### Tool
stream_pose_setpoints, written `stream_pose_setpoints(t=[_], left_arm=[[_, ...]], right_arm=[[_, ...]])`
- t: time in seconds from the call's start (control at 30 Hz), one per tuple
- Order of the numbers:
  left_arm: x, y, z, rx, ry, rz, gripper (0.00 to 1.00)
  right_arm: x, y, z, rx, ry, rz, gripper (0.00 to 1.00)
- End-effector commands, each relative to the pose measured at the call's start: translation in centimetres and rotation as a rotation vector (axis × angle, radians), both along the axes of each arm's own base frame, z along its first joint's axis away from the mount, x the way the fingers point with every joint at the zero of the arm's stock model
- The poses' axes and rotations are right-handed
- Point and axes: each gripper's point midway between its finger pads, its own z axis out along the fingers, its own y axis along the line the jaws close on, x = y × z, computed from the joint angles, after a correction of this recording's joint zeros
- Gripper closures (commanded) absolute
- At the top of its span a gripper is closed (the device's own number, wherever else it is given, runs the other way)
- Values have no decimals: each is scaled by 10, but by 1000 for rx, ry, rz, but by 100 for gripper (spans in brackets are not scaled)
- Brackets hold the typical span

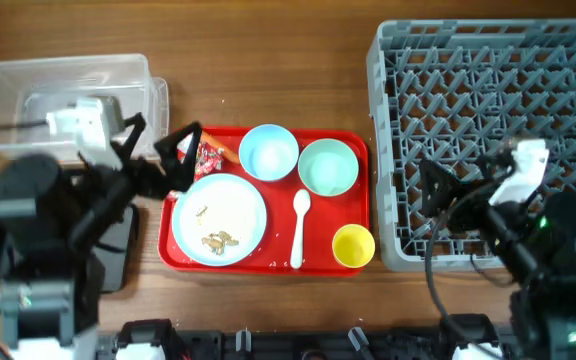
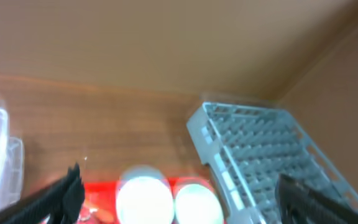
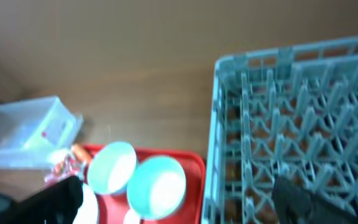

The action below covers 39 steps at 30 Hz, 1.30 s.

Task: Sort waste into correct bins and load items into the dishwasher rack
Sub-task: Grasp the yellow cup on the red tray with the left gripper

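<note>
My left gripper should grab the yellow cup (image 1: 353,245) by its rim next, so its base end stays free for my right gripper to rack it.
On the red tray (image 1: 360,205) stand a light blue bowl (image 1: 268,152), a mint green bowl (image 1: 328,167), a yellow cup (image 1: 353,245), a white spoon (image 1: 299,225) and a pale blue plate (image 1: 233,205) with brownish food scraps (image 1: 218,240). A red-and-white wrapper (image 1: 208,158) and an orange carrot piece (image 1: 224,149) lie at the tray's back left corner. My left gripper (image 1: 163,150) is open and empty, above the tray's left edge beside the wrapper. My right gripper (image 1: 438,200) is open and empty over the grey rack's (image 1: 498,110) left side. No tissue shows.
The clear tub (image 1: 68,85) stands at the back left; the black tray (image 1: 118,245) lies under my left arm. The left wrist view shows both bowls (image 2: 143,199) and the rack (image 2: 260,149). The right wrist view shows the bowls (image 3: 158,180), tub (image 3: 23,130) and rack (image 3: 291,124).
</note>
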Motion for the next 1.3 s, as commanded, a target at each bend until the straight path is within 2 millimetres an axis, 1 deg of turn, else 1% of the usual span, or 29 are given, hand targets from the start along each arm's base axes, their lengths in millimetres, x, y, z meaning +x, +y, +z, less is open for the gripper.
stream_pose_setpoints(t=[0.0, 0.07, 0.13, 0.17, 0.2, 0.27, 0.3, 0.37, 0.43, 0.5, 0.57, 0.63, 0.73, 0.8, 0.83, 0.9, 0.93, 0.97, 1.07, 1.1, 1.27], left_arm=[[17, -15, 17, -75, 101, -91, 0], [18, -21, 6, -149, 193, -106, 0], [20, -25, -1, -172, 232, -127, 0], [21, -27, -7, -173, 259, -134, 0], [19, -34, -17, -167, 302, -155, 0], [11, -53, -41, -120, 390, -226, 0], [7, -63, -54, -86, 438, -251, 0], [-4, -88, -89, 23, 556, -298, 0], [-14, -116, -117, 136, 626, -354, 0], [-26, -147, -145, 259, 666, -421, 0], [-40, -172, -170, 366, 696, -482, 0], [-52, -188, -197, 483, 723, -511, 2], [-57, -199, -223, 607, 724, -510, 9], [-58, -212, -233, 618, 712, -536, 12], [-59, -218, -236, 620, 705, -547, 17], [-62, -229, -247, 633, 703, -569, 29], [-63, -231, -252, 642, 710, -577, 38], [-64, -234, -258, 650, 717, -581, 44], [-62, -237, -269, 659, 731, -581, 57], [-63, -237, -273, 662, 741, -584, 57], [-66, -237, -274, 665, 750, -593, 55]], right_arm=[[10, 21, 33, 55, 16, 116, 0], [11, 27, 32, 75, 36, 151, 0], [14, 22, 25, 70, 67, 116, 0], [15, 17, 22, 79, 88, 73, 0], [16, 7, 16, 97, 122, -10, 0], [16, -15, 5, 93, 174, -160, 0], [14, -23, -1, 84, 198, -210, 0], [7, -35, -17, 62, 273, -293, 0], [3, -39, -31, 53, 344, -323, 0], [3, -39, -44, 42, 405, -325, 0], [3, -39, -55, 32, 460, -327, 0], [6, -39, -64, 24, 502, -328, 0], [10, -38, -71, 20, 532, -326, 0], [12, -38, -75, 17, 546, -326, 0], [13, -38, -76, 16, 551, -326, 0], [13, -38, -77, 15, 559, -326, 0], [13, -38, -78, 14, 559, -326, 0], [13, -38, -78, 14, 559, -326, 0], [13, -38, -78, 14, 559, -326, 0], [13, -38, -78, 14, 558, -327, 0], [13, -38, -78, 14, 559, -326, 0]])
